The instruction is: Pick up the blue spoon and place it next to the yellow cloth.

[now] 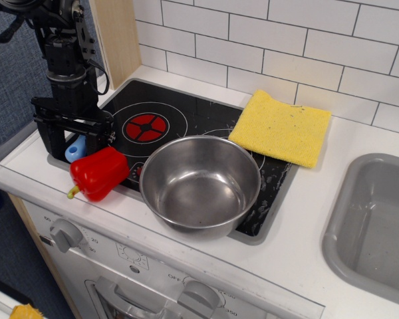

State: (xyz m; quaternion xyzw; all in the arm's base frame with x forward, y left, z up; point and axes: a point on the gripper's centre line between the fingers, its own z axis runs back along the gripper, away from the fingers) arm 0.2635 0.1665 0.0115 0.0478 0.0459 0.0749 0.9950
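The gripper grabs the spoon by its light-blue handle next, to set the blue spoon beside the yellow cloth.
The blue spoon lies at the left edge of the black stove top; only its light-blue handle shows, behind the red pepper. My gripper is open and lowered over it, with one black finger on each side of the handle. The fingers do not look closed on it. The yellow cloth lies flat at the back right of the stove top, partly on the white counter.
A red pepper lies just in front of the spoon and gripper. A large steel bowl sits mid-stove. A grey sink is at the right. A tiled wall runs behind; a wooden post stands at the back left.
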